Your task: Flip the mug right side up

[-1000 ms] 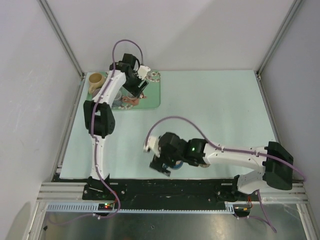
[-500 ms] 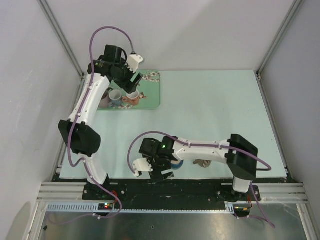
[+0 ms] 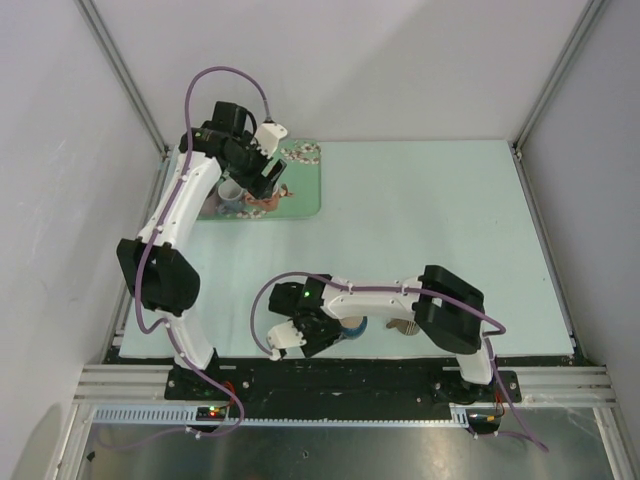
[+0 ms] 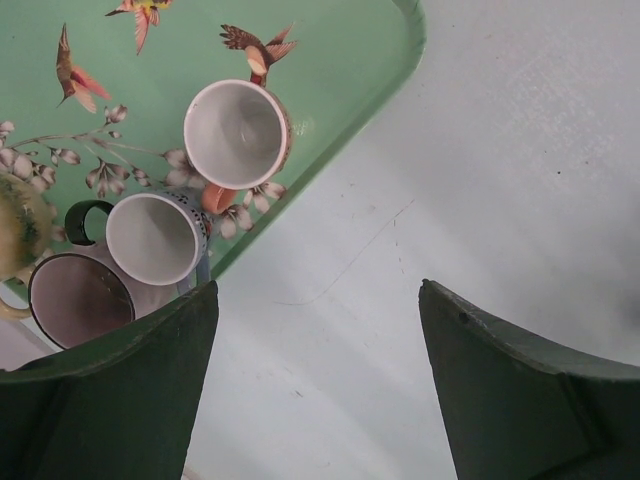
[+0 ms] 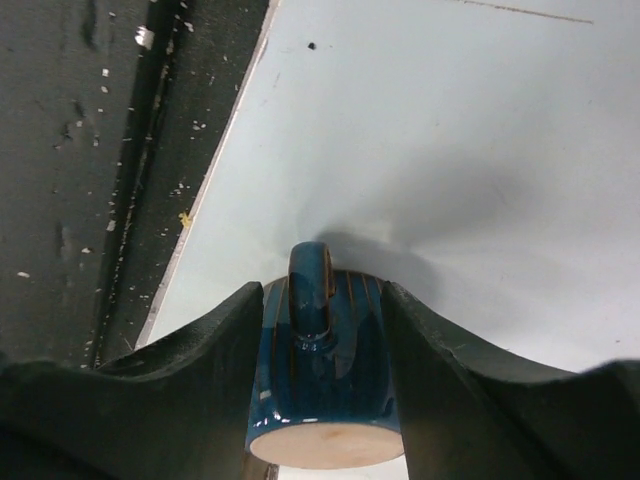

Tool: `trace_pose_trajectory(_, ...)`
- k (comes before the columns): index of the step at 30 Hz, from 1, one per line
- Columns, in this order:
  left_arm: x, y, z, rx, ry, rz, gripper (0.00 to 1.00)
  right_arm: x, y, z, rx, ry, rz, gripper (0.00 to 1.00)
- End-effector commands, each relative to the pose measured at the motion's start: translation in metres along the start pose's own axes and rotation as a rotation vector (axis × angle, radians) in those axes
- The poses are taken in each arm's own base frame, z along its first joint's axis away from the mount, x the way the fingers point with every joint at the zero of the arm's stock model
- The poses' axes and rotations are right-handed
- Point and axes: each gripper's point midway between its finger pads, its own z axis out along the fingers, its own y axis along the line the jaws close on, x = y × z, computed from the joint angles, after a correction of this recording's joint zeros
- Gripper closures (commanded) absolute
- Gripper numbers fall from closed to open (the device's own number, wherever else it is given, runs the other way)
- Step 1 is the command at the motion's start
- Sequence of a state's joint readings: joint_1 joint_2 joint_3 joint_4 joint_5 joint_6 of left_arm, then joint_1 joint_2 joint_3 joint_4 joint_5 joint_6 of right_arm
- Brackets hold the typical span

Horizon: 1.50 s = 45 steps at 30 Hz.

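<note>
The blue mug needs to stand upright on its base, so next my left gripper should grab it by its side beside the handle, opposite its pale base, which leaves the base free.
A blue mug (image 5: 330, 400) with brown stripes sits between my right gripper's fingers (image 5: 322, 292), which are shut on its sides. Its pale base faces the wrist camera, its handle points up, and its opening faces away. In the top view the right gripper (image 3: 325, 335) and the mug (image 3: 352, 326) are low over the table near the front edge. My left gripper (image 4: 318, 290) is open and empty, held above the table beside the green tray's corner (image 4: 400, 60). In the top view the left gripper (image 3: 268, 180) hangs over the tray (image 3: 308, 205).
The tray holds several upright mugs: an orange-handled one (image 4: 238, 133), a white and blue one (image 4: 155, 237), a pinkish one (image 4: 78, 298) and a yellowish one (image 4: 20, 225). A speckled object (image 3: 405, 326) lies under the right arm. The table's black front rail (image 5: 80, 150) is close left of the mug.
My right arm has come down and its gripper has turned, reaching the blue mug, which has stayed in place. My left arm rose from the tray, then dipped slightly.
</note>
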State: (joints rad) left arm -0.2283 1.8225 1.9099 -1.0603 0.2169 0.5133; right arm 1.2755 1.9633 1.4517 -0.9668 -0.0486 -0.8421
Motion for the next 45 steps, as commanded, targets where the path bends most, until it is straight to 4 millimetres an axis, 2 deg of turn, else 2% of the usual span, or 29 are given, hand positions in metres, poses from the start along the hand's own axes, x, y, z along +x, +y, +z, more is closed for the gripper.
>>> trace_pose_trajectory(1,-0.012,0.000,-0.019,-0.009,-0.066,0.006,0.15,0.000,-0.016,0.003,0.031,0.020,-0.035,0.45)
trace_pose_trajectory(2,-0.012,0.000,-0.019,-0.009,-0.068,0.006,0.15,0.000,-0.016,0.005,0.027,0.019,-0.036,0.46)
trace_pose_trajectory(4,-0.013,0.000,-0.021,-0.009,-0.073,0.007,0.15,0.000,-0.016,0.008,0.022,0.023,-0.040,0.56)
trace_pose_trajectory(6,-0.014,0.000,-0.023,-0.009,-0.078,0.006,0.15,0.000,-0.016,0.011,0.018,0.032,-0.046,0.70)
trace_pose_trajectory(7,-0.014,-0.001,-0.024,-0.009,-0.080,0.007,0.15,0.000,-0.016,0.011,0.019,0.036,-0.050,0.84)
trace_pose_trajectory(8,-0.014,-0.001,-0.026,-0.009,-0.082,0.006,0.15,-0.001,-0.018,0.010,0.027,0.036,-0.048,0.92)
trace_pose_trajectory(10,-0.015,-0.001,-0.030,-0.011,-0.093,0.003,0.15,-0.005,-0.024,0.004,0.054,0.015,-0.023,0.98)
trace_pose_trajectory(12,-0.016,-0.002,-0.037,-0.007,-0.114,-0.010,0.15,-0.011,-0.035,-0.011,0.110,-0.036,0.035,0.99)
trace_pose_trajectory(14,-0.020,-0.003,-0.049,0.008,-0.155,-0.032,0.15,-0.018,-0.054,-0.039,0.197,-0.130,0.130,1.00)
trace_pose_trajectory(15,-0.023,-0.003,-0.056,0.023,-0.183,-0.045,0.14,-0.021,-0.062,-0.058,0.248,-0.194,0.188,1.00)
trace_pose_trajectory(17,-0.031,-0.006,-0.073,0.045,-0.243,-0.060,0.14,-0.024,-0.082,-0.104,0.358,-0.362,0.311,1.00)
trace_pose_trajectory(18,-0.035,-0.007,-0.080,0.058,-0.270,-0.064,0.14,-0.024,-0.094,-0.133,0.425,-0.475,0.373,1.00)
trace_pose_trajectory(19,-0.038,-0.009,-0.088,0.065,-0.295,-0.066,0.14,-0.022,-0.098,-0.151,0.456,-0.562,0.448,1.00)
trace_pose_trajectory(20,-0.042,-0.013,-0.094,0.078,-0.319,-0.063,0.14,-0.019,-0.109,-0.183,0.523,-0.691,0.505,1.00)
trace_pose_trajectory(21,-0.047,-0.017,-0.103,0.091,-0.348,-0.054,0.14,-0.015,-0.112,-0.198,0.544,-0.788,0.585,1.00)
trace_pose_trajectory(23,-0.058,-0.031,-0.120,0.146,-0.413,-0.040,0.13,-0.003,-0.127,-0.254,0.639,-1.058,0.723,1.00)
trace_pose_trajectory(25,-0.070,-0.049,-0.140,0.221,-0.487,-0.025,0.13,0.023,-0.137,-0.303,0.723,-1.289,0.851,1.00)
trace_pose_trajectory(29,-0.086,-0.099,-0.178,0.417,-0.605,0.033,0.13,0.059,-0.136,-0.378,0.819,-1.645,0.983,1.00)
trace_pose_trajectory(31,-0.090,-0.123,-0.191,0.505,-0.635,0.060,0.12,0.066,-0.133,-0.404,0.851,-1.756,0.990,1.00)
trace_pose_trajectory(34,-0.097,-0.155,-0.203,0.653,-0.647,0.062,0.10,0.068,-0.129,-0.432,0.866,-1.892,0.974,1.00)
trace_pose_trajectory(37,-0.101,-0.176,-0.210,0.735,-0.651,0.088,0.07,0.068,-0.125,-0.455,0.888,-1.996,0.932,1.00)
trace_pose_trajectory(42,-0.107,-0.193,-0.207,0.794,-0.631,0.100,0.07,0.069,-0.121,-0.474,0.917,-2.086,0.878,1.00)
trace_pose_trajectory(45,-0.111,-0.202,-0.206,0.819,-0.624,0.112,0.07,0.067,-0.124,-0.475,0.900,-2.109,0.871,1.00)
